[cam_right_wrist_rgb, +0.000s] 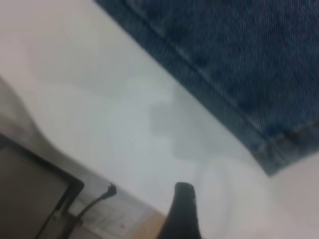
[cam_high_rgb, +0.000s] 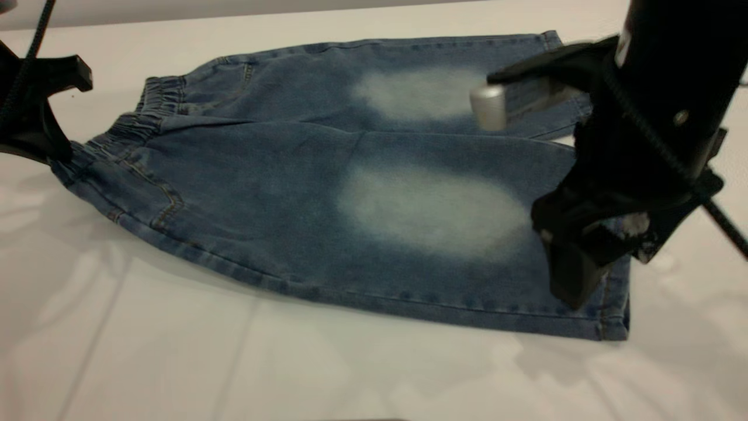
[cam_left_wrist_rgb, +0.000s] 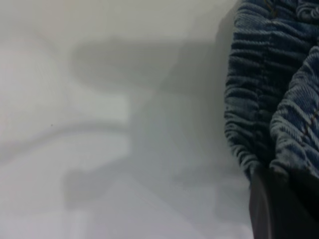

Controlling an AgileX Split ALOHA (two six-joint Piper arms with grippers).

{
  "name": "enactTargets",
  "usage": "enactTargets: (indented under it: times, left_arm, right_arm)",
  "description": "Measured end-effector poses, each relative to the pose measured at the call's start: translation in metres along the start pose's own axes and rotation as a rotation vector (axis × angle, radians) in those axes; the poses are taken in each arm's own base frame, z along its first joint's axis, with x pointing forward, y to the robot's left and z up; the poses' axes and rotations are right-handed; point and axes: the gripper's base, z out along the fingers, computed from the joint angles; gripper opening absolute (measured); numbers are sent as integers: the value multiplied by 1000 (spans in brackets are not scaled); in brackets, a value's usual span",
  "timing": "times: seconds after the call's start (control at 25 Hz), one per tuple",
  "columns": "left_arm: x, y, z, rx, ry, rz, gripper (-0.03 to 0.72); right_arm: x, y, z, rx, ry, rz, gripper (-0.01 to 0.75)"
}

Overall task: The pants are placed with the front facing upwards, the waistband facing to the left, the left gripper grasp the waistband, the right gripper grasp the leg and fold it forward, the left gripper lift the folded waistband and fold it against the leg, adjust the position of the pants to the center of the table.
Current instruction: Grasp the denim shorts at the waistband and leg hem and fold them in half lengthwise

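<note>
My right gripper needs to grab the denim pants [cam_high_rgb: 280, 193] by the leg's hem [cam_high_rgb: 615, 309] next. Then I can fold that leg over the other one.
The blue denim pants [cam_high_rgb: 280, 193] lie flat on the white table [cam_high_rgb: 146, 351], each leg showing a whitish faded oval. The gathered waistband [cam_high_rgb: 155, 108] is at the left. My left gripper [cam_high_rgb: 67, 114] stands open at that end, its lower finger [cam_high_rgb: 49, 146] touching the waistband's near corner. In the left wrist view the ruched waistband [cam_left_wrist_rgb: 254, 99] lies against one dark finger [cam_left_wrist_rgb: 279, 209]. My right gripper [cam_high_rgb: 537, 181] hangs open over the leg hems, its lower finger [cam_high_rgb: 572, 280] clear of the near leg [cam_high_rgb: 432, 210]. The right wrist view shows one fingertip [cam_right_wrist_rgb: 183, 204] apart from the hem corner [cam_right_wrist_rgb: 274, 154].
Bare tabletop surrounds the pants in front [cam_high_rgb: 350, 374] and at the left. In the right wrist view a dark flat panel [cam_right_wrist_rgb: 30, 199] and a thin cable [cam_right_wrist_rgb: 97, 201] lie beyond the table's edge. The table's far edge [cam_high_rgb: 234, 11] runs behind the pants.
</note>
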Motion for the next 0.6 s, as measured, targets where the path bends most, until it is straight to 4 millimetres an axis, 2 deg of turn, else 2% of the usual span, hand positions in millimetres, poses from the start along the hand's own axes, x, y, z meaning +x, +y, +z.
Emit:
enactTargets:
  times: [0.24, 0.6]
  left_arm:
    - [0, 0, 0, 0, 0, 1, 41]
    - [0, 0, 0, 0, 0, 4, 41]
  right_arm:
    - [-2, -5, 27, 18, 63, 25, 563]
    - [-2, -10, 51, 36, 97, 43, 563]
